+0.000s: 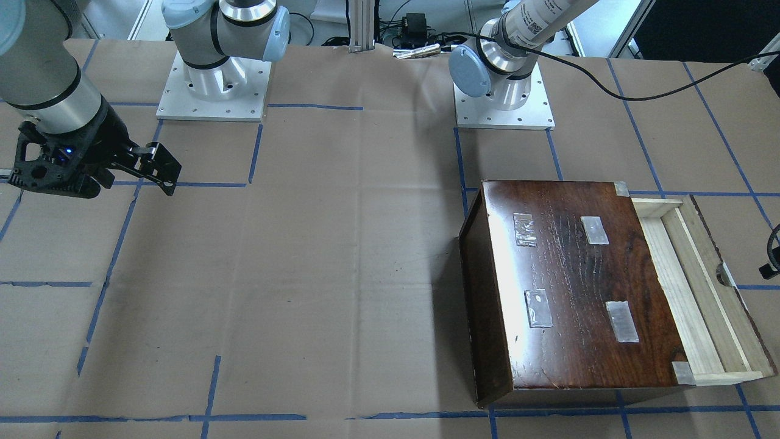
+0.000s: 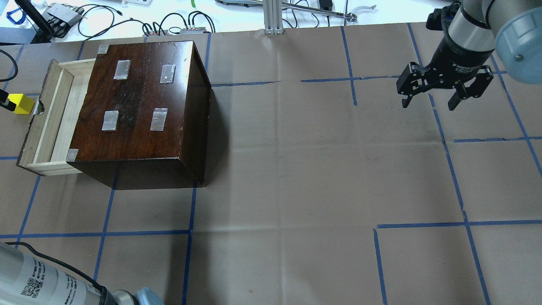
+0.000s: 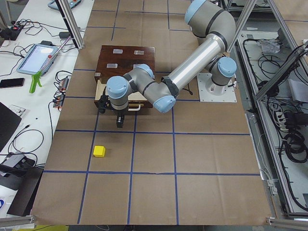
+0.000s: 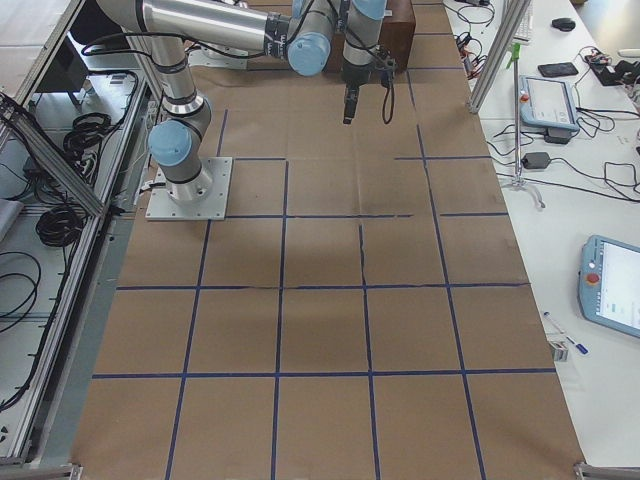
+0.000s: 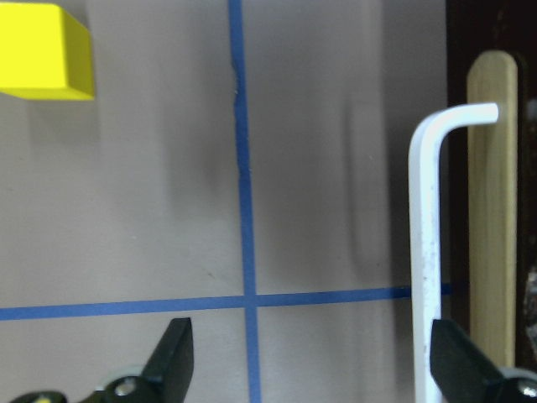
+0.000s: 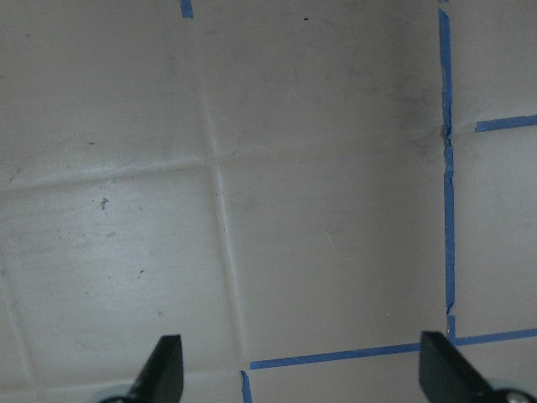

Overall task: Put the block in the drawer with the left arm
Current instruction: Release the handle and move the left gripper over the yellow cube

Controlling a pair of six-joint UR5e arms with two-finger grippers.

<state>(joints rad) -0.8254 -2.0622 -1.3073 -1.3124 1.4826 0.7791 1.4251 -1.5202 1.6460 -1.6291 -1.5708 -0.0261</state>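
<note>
My left gripper is going to grab the yellow block by its opposite sides next, so it can put the block in the open drawer [image 1: 694, 281].
The yellow block [image 3: 99, 151] lies on the brown paper in front of the open drawer [image 2: 57, 114]. It also shows in the overhead view [image 2: 21, 103] and at the top left of the left wrist view [image 5: 42, 50]. The drawer is pulled out of the dark wooden box [image 2: 139, 106] and looks empty. My left gripper [image 3: 119, 119] hangs open and empty between the drawer front and the block. In the left wrist view [image 5: 309, 336] its right finger is beside the white drawer handle [image 5: 424, 252]. My right gripper [image 2: 429, 103] is open and empty, far off to the other side.
The box has several tape patches on its top [image 1: 579, 286] and stands on the robot's left half of the table. Blue tape lines grid the paper. Cables and devices lie beyond the table's far edge [image 2: 127, 25]. The left arm's base [image 1: 503, 91] is behind the box.
</note>
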